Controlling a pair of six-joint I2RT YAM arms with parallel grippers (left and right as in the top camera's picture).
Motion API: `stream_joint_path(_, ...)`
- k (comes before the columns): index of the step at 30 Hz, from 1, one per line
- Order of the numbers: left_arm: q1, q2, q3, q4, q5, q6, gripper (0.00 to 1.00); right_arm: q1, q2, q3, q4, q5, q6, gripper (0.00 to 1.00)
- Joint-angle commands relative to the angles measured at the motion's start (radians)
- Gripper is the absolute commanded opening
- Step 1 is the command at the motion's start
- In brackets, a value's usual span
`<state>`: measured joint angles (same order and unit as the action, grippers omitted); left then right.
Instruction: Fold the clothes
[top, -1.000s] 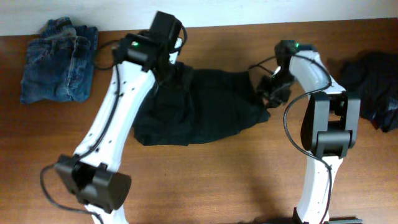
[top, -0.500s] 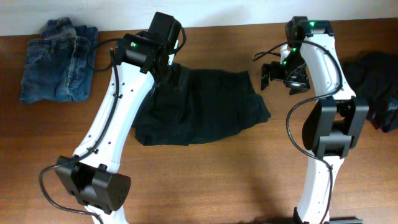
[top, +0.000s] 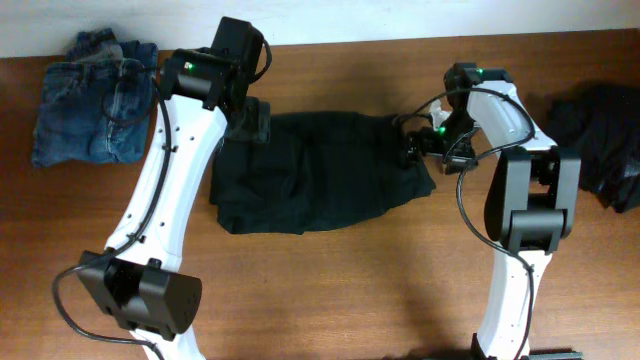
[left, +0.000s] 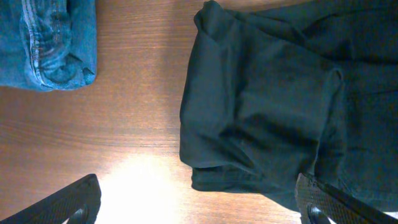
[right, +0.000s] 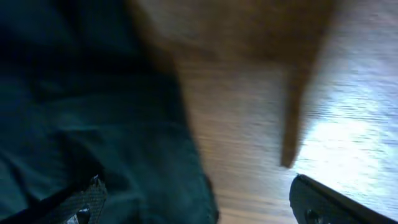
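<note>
My right gripper grabs the black garment's edge facing the dark heap next, to drag the whole garment towards that heap.
A black garment (top: 320, 175) lies crumpled and partly folded in the middle of the wooden table (top: 330, 290). My left gripper (top: 252, 122) hovers open over its upper left edge. In the left wrist view the garment (left: 267, 99) fills the right side, its folded edge between the spread fingertips (left: 74, 199) of the left gripper (left: 199, 210). My right gripper (top: 415, 150) is open at the garment's right edge. The right wrist view is blurred: black cloth (right: 93, 118) on the left, bare wood on the right, the right gripper (right: 202, 210) straddling the cloth's edge. Neither holds anything.
Folded blue jeans (top: 95, 95) lie at the back left corner, also seen as jeans (left: 46, 40) in the left wrist view. A heap of dark clothes (top: 600, 135) sits at the back right. Bare wood spans the table's front.
My right gripper opened, lifted away toward the back, then came down again at the garment's right edge. My left gripper shifted left to the garment's left edge.
</note>
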<state>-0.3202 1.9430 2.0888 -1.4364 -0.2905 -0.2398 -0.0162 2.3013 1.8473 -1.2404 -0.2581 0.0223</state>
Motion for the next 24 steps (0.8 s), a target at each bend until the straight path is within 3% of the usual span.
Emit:
stream_joint_path(1, 0.001, 0.007, -0.010, -0.001, -0.021, -0.018, 0.99, 0.032, -0.004, -0.010, 0.015, -0.074, -0.019, 0.99)
stream_joint_path(16, 0.001, 0.007, -0.010, -0.014, -0.020, -0.018, 0.99, 0.106, -0.004, -0.012, 0.041, -0.066, -0.018, 0.99)
stream_joint_path(20, 0.001, 0.007, -0.010, -0.013, -0.020, -0.018, 0.99, 0.101, -0.004, -0.011, 0.041, 0.102, 0.071, 0.99)
stream_joint_path(24, 0.001, 0.007, -0.010, -0.011, -0.020, -0.018, 0.99, 0.081, -0.004, -0.011, 0.036, 0.132, 0.071, 0.99)
